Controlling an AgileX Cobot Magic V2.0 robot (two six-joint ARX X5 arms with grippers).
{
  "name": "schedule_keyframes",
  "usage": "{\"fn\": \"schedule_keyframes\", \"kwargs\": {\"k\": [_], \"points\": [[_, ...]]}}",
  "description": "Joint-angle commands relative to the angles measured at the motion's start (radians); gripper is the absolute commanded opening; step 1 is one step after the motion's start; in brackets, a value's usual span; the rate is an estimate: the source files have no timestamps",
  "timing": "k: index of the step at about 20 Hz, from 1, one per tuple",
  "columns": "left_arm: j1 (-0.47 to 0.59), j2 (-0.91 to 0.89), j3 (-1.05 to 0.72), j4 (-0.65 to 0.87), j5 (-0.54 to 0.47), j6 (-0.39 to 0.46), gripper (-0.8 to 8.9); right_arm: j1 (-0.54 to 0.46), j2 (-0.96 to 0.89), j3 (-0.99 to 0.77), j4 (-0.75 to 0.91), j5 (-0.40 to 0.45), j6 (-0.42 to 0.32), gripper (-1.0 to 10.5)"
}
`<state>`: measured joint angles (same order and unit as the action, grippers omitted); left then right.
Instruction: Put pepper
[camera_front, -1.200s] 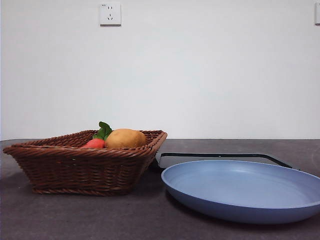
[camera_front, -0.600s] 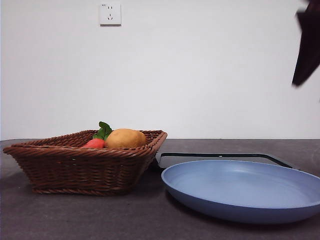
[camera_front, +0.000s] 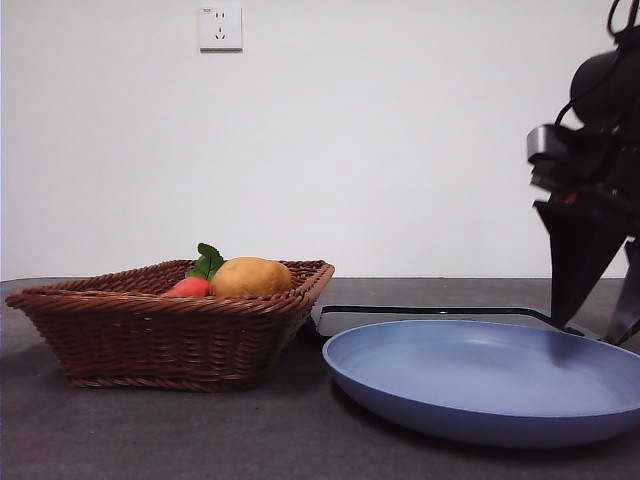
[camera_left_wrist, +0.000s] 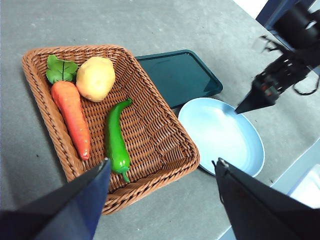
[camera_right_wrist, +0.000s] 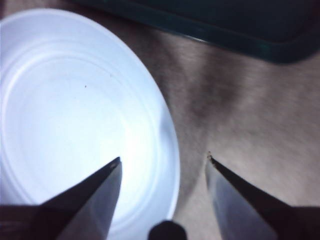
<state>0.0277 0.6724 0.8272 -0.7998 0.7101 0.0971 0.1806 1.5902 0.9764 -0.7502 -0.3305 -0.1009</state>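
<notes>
The blue plate's rim (camera_right_wrist: 172, 155) is the part my right gripper should grab next, so the plate's hollow middle stays free to hold the pepper.
The pepper (camera_left_wrist: 115, 140), long and glossy green, lies in the middle of the brown wicker basket (camera_left_wrist: 150, 130); in the front view the basket wall (camera_front: 150, 340) hides it. My left gripper (camera_left_wrist: 162, 160) hangs open high above the basket's near rim, holding nothing. The blue plate (camera_front: 480, 380) (camera_left_wrist: 220, 135) (camera_right_wrist: 75, 115) sits to the right of the basket. My right gripper (camera_front: 590, 330) (camera_left_wrist: 242, 108) (camera_right_wrist: 164, 157) is open just over the plate's right rim, one jaw over the plate and one over the table.
An orange carrot with green leaves (camera_left_wrist: 72, 115) (camera_front: 190, 288) and a tan potato (camera_left_wrist: 96, 78) (camera_front: 250, 277) share the basket with the pepper. A dark green tray (camera_left_wrist: 175, 75) (camera_front: 430, 315) (camera_right_wrist: 225, 30) lies behind the plate. A wall socket (camera_front: 221, 27) is on the back wall.
The right arm has come down into the front view from the top right corner and now hangs low at the plate's right edge. Basket, vegetables and plate have not moved.
</notes>
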Motion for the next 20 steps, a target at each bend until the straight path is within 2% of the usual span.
{"fn": "schedule_keyframes", "kwargs": {"k": [1, 3, 8, 13, 15, 17, 20], "points": [[-0.002, 0.004, 0.013, 0.005, 0.005, 0.008, 3.66, 0.012, 0.042, 0.016, 0.021, 0.001, -0.013, 2.7], [-0.002, 0.004, 0.013, 0.005, 0.004, 0.008, 3.66, 0.014, 0.067, 0.016, 0.031, 0.0, -0.013, 2.4], [-0.002, 0.004, 0.013, 0.005, 0.004, 0.008, 3.66, 0.017, 0.078, 0.016, 0.037, 0.022, -0.007, 0.1], [-0.016, 0.004, 0.013, 0.002, -0.001, 0.001, 3.64, 0.014, 0.077, 0.016, 0.034, 0.058, 0.019, 0.0], [-0.038, 0.004, 0.013, 0.002, -0.011, -0.001, 3.63, 0.005, 0.051, 0.016, 0.011, 0.032, 0.023, 0.0], [-0.069, 0.006, 0.013, 0.006, -0.067, -0.016, 3.63, -0.003, -0.015, 0.018, -0.007, -0.006, 0.04, 0.0], [-0.122, 0.056, 0.025, 0.016, -0.095, -0.019, 3.63, -0.023, -0.145, 0.042, -0.061, -0.007, 0.06, 0.0]]}}
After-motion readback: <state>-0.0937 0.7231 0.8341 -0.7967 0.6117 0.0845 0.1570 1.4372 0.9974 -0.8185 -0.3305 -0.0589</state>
